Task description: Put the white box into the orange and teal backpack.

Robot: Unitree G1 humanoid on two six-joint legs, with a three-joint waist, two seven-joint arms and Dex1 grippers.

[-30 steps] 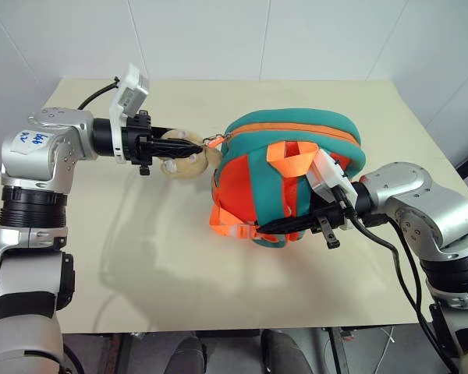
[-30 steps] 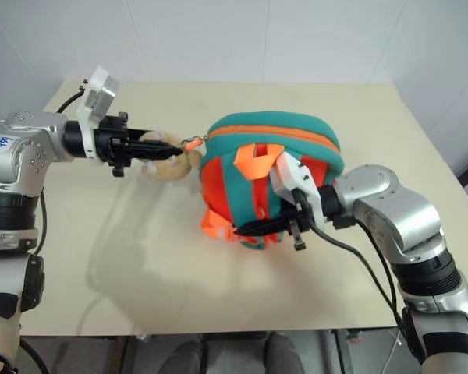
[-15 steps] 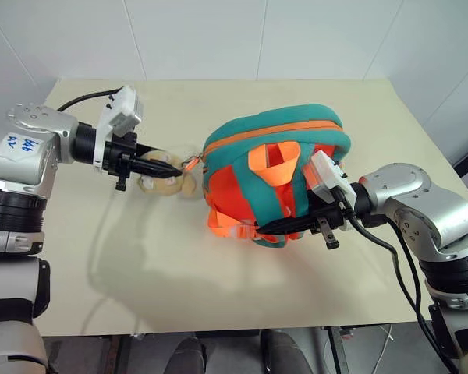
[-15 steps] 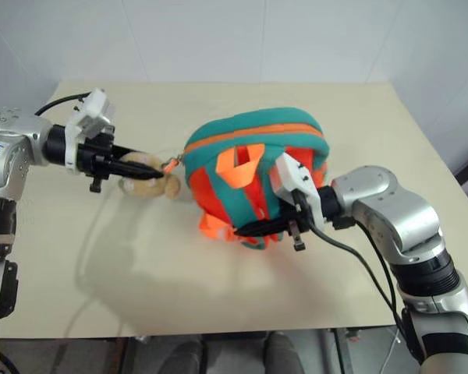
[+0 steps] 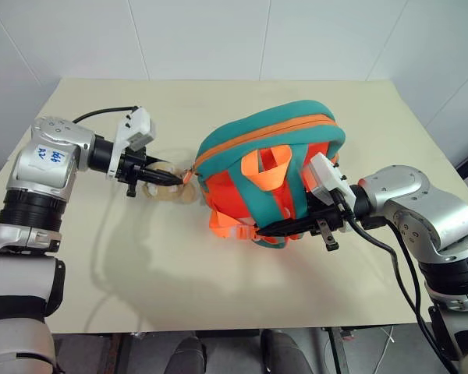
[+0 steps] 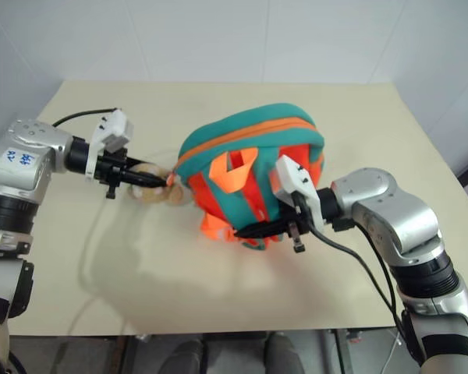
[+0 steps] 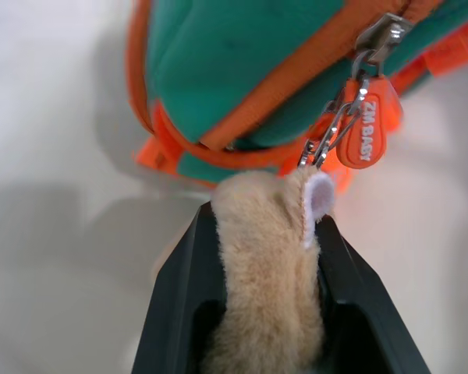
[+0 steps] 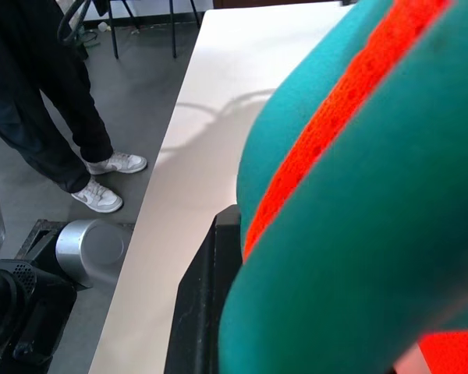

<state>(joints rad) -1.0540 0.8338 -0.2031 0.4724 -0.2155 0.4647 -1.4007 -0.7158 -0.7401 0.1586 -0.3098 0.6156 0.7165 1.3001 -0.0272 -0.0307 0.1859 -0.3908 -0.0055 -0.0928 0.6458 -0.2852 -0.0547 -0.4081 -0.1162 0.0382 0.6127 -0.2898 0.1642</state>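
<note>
The lower edge of the orange and teal backpack is on the beige table, so my right gripper needs to let go of the teal strap.
The orange and teal backpack [image 5: 274, 134] stands tilted in the middle of the table, straps toward me, its zipper line sloping. A tan plush animal [image 5: 165, 188] hangs from its left end by a clip beside the orange zipper pull [image 7: 364, 127]. My left gripper [image 5: 168, 178] is shut on that plush [image 7: 269, 265], whose fur fills the gap between the black fingers [image 7: 179, 300]. Low on the pack's right side, my right gripper [image 5: 277, 227] is shut on a teal strap [image 8: 351, 234] with orange webbing. The white box is out of view.
The beige table [image 5: 179, 265] has bare room in front of the backpack and to its left. White walls stand close behind. A person's legs and pale shoes [image 8: 101, 183] are on the floor past the table's edge.
My left gripper has moved down and to the left with the plush in it. The backpack's left end followed, and the pack now leans that way. The right arm has stayed still.
</note>
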